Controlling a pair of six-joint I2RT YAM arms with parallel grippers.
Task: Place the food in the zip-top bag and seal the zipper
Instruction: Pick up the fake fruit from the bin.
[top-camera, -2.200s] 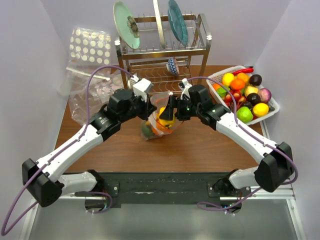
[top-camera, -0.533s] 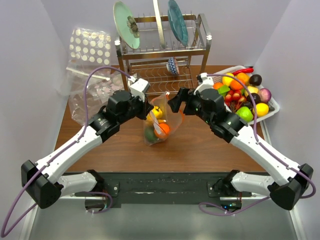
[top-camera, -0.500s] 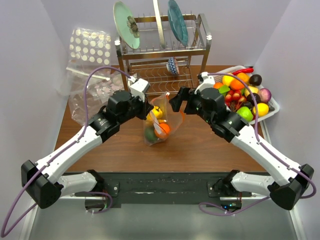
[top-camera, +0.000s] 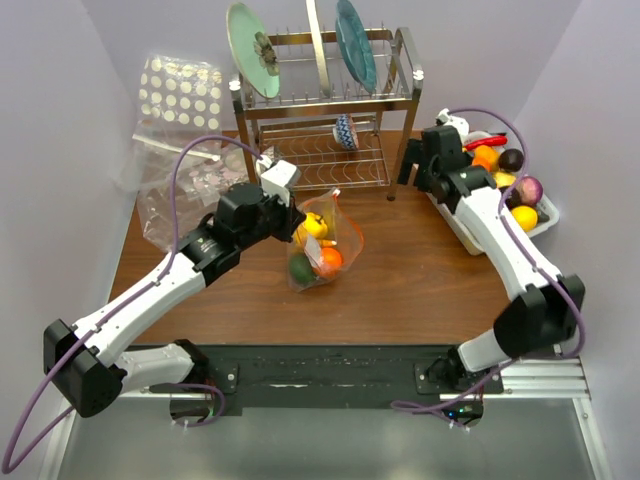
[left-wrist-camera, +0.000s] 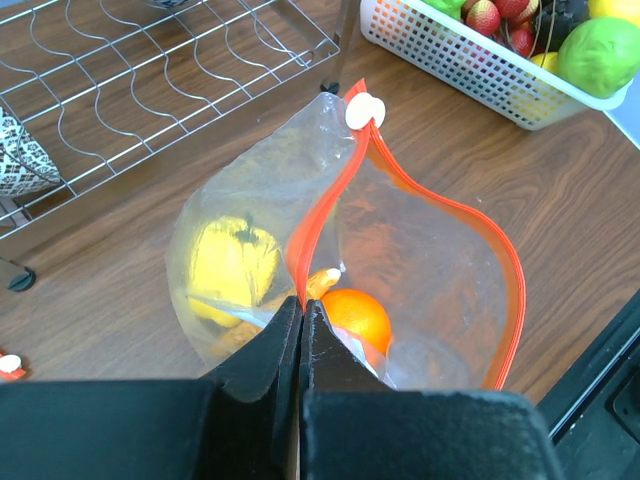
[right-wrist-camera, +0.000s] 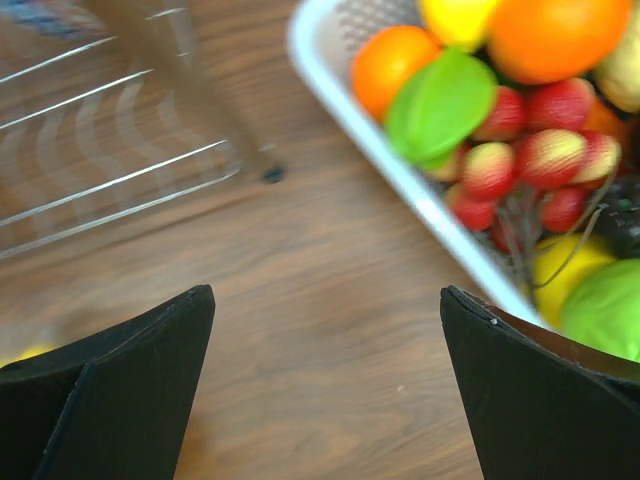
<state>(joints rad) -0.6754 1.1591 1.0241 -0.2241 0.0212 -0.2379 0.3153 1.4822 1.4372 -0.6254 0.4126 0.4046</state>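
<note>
I need to grab one end of the green food in the basket next with my right gripper. The other end of the green food then stays free to go into the zip-top bag.
The zip-top bag (top-camera: 322, 245) stands open at the table's middle, holding a yellow fruit (left-wrist-camera: 232, 262), an orange fruit (left-wrist-camera: 357, 316) and a dark green one (top-camera: 300, 268). Its orange-red zipper (left-wrist-camera: 330, 205) gapes wide, the white slider (left-wrist-camera: 364, 110) at the far end. My left gripper (left-wrist-camera: 301, 302) is shut on the zipper's near rim and holds the bag's mouth up. My right gripper (right-wrist-camera: 325, 345) is open and empty above bare wood, beside the white basket (right-wrist-camera: 440, 215) of more food (right-wrist-camera: 445, 100). In the top view it (top-camera: 412, 165) is at the basket's left edge.
A metal dish rack (top-camera: 325, 110) with plates stands at the back, its leg close to the right gripper. A large dotted clear bag (top-camera: 175, 150) lies at the back left. The basket (top-camera: 470, 235) fills the back right corner.
The right gripper has left the bag's mouth and swung right and back to the basket, open. The bag now holds the yellow fruit too. The left gripper keeps its grip.
</note>
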